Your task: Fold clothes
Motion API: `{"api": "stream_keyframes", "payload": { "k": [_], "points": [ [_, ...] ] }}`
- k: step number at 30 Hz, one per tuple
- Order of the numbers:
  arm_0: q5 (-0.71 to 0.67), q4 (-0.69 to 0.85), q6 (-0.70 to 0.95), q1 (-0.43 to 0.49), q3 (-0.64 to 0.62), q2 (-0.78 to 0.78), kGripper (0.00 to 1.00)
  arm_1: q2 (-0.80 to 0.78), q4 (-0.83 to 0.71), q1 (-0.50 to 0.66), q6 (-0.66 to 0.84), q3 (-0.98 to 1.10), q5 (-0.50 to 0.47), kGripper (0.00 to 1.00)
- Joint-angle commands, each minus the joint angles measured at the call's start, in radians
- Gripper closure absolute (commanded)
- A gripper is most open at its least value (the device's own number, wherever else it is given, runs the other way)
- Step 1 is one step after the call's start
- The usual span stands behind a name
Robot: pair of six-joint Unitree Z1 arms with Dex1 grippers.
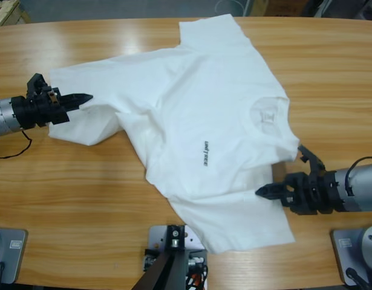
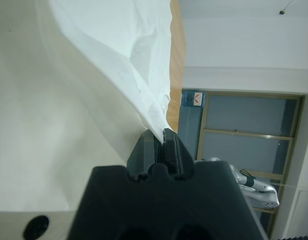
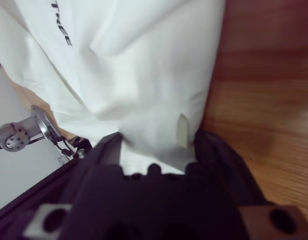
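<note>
I will next use my right gripper to grab a raised fold of the shirt (image 1: 256, 193) by the sleeve. The fold sticks up, while the sleeve lies flat.
The clothes are one white T-shirt (image 1: 198, 103) lying crumpled across the middle of the table, its dark chest text (image 1: 205, 154) facing up and its round neck (image 1: 267, 115) toward the right. My left gripper (image 1: 84, 98) comes in from the left edge and is shut on the shirt's left edge; in the left wrist view the left gripper (image 2: 160, 134) pinches a lifted fold of the white cloth (image 2: 118, 55). My right gripper (image 1: 263, 192) reaches in from the right at the shirt's near side. In the right wrist view the right gripper (image 3: 159, 145) stands open with shirt cloth (image 3: 143, 60) between the jaws.
The wooden table (image 1: 71, 199) shows bare wood in front of the shirt on the left and around the right arm (image 1: 355, 187). A thin black cable (image 1: 13, 151) trails below the left arm (image 1: 7, 115). The table's far edge runs just behind the shirt's upper sleeve (image 1: 207, 30).
</note>
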Motion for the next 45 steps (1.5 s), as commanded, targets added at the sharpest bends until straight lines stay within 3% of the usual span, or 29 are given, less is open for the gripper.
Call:
{"api": "stream_keyframes", "payload": {
  "k": [1, 11, 22, 31, 45],
  "points": [
    [-0.012, -0.054, 0.002, 0.015, 0.017, 0.015, 1.000, -0.003, -0.011, 0.015, 0.026, 0.042, -0.014, 1.000],
    [-0.038, -0.055, 0.002, 0.066, 0.016, 0.010, 1.000, -0.162, 0.063, -0.027, -0.036, -0.034, 0.050, 1.000],
    [-0.115, -0.054, -0.008, 0.237, 0.019, -0.033, 1.000, -0.227, 0.172, -0.410, -0.162, -0.056, 0.186, 1.000],
    [-0.184, -0.054, -0.031, 0.350, 0.019, -0.068, 1.000, -0.184, 0.189, -0.600, -0.218, -0.102, 0.260, 1.000],
    [-0.224, -0.053, -0.223, 0.365, 0.020, -0.355, 1.000, -0.140, 0.192, -0.663, -0.235, -0.207, 0.286, 1.000]
  ]
}}
